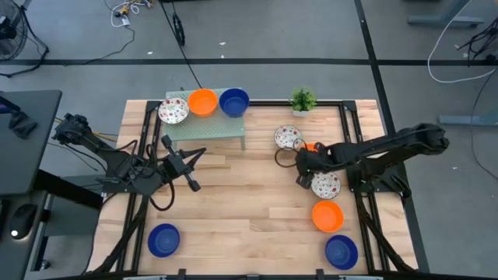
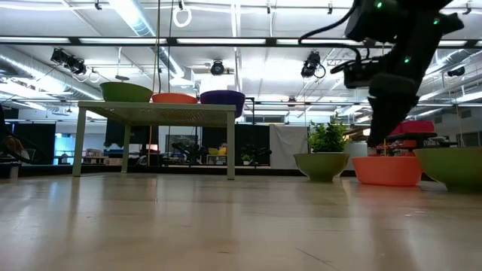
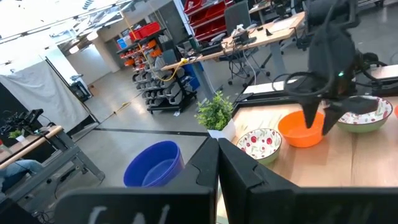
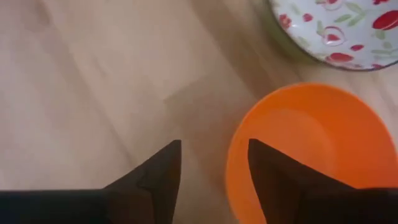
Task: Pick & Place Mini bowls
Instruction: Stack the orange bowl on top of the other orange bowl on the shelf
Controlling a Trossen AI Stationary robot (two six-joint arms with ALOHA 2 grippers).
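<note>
The orange mini bowl (image 4: 311, 155) is to go on the green stand. My right gripper will grab it by its rim (image 4: 232, 147) next.
My right gripper (image 4: 208, 177) is open and points down over an orange mini bowl (image 4: 311, 155) right of the table's middle. One finger is over the bowl's inside and the other is outside its rim; I see no touch. In the high view the gripper (image 1: 306, 153) hides most of that bowl (image 1: 312, 146). A white red-speckled bowl (image 1: 289, 138) rests on the table just beyond it, and another (image 1: 325, 185) lies nearer. My left gripper (image 3: 217, 152) waits shut and level above the table's left half, holding nothing.
A small green stand (image 1: 204, 127) at the far edge carries a speckled (image 1: 173, 110), an orange (image 1: 202, 101) and a blue bowl (image 1: 233, 102). A potted plant (image 1: 303, 99) stands far right. An orange (image 1: 327, 215) and a blue bowl (image 1: 341, 251) lie near right, another blue one (image 1: 163, 239) near left.
</note>
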